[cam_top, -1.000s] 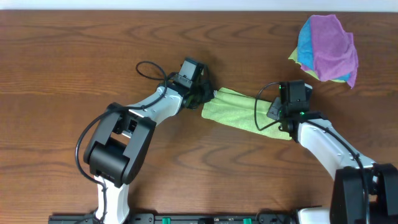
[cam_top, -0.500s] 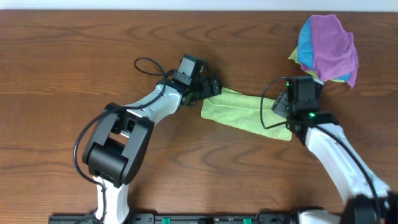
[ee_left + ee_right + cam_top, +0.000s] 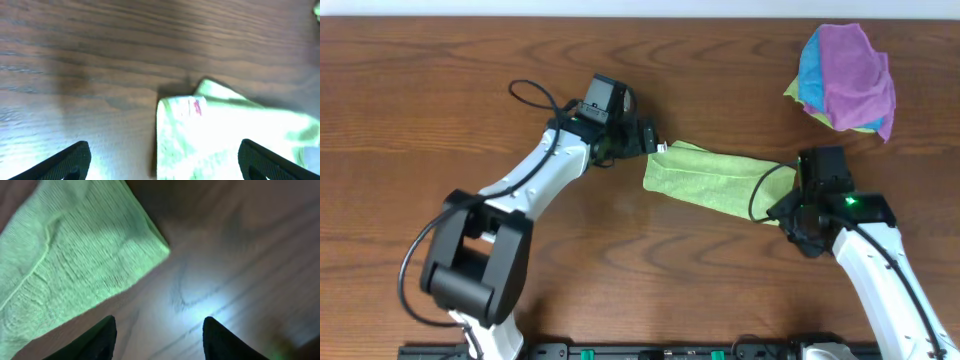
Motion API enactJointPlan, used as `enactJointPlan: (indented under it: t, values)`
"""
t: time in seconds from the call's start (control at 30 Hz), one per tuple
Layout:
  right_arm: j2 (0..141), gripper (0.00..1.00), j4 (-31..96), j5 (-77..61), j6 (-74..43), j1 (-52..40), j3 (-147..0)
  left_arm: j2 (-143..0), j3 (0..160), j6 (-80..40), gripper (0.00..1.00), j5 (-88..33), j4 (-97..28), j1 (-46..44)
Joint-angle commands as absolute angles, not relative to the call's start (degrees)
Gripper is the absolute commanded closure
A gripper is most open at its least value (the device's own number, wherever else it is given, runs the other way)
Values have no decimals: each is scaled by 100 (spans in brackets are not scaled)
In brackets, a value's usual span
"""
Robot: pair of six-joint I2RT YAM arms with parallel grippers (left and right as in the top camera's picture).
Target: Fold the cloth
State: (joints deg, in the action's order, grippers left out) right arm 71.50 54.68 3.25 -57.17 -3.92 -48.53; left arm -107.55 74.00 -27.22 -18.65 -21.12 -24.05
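The right gripper grabs the lime-green cloth's end edge (image 3: 785, 197) (image 3: 97, 299) opposite the white tag next, to fold it over the tagged end.
The lime-green cloth (image 3: 715, 180) lies flat on the table as a folded strip, slanting from upper left to lower right. A small white tag (image 3: 198, 105) shows at its left corner. My left gripper (image 3: 646, 138) hovers just off that left end, open wide. In the left wrist view the cloth (image 3: 225, 135) fills the right half of the space between the left gripper's (image 3: 167, 162) fingers. My right gripper (image 3: 800, 213) sits at the strip's right end, open. In the right wrist view the right gripper (image 3: 160, 340) is over bare wood, and the cloth's corner (image 3: 75, 255) lies up to the left.
A heap of purple and blue cloths (image 3: 850, 75) sits at the far right corner of the wooden table (image 3: 440, 90). A black cable (image 3: 535, 95) loops out from the left wrist.
Both grippers have opened and let go of the cloth. The left one drew back up and left from the strip's end. The right one moved right and toward the front edge, off the cloth.
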Motion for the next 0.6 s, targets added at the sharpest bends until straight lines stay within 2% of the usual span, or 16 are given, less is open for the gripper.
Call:
enactJointPlan:
  t: [0.0,0.3,0.57]
  values:
    - [7113,44,5448,-207,-6322,-246,-4648,-10586,7529,-1933,5,-1806,-2314,-2390]
    - [7113,41,3503,-1326,-5885,165,-3076,-10545,7596,-762,5,-1804,-2917,-2405]
    - [7113,32,2303,-1374,-5819,316,-2399,-10551,7596,-456,5,-1999,-2842,-2545]
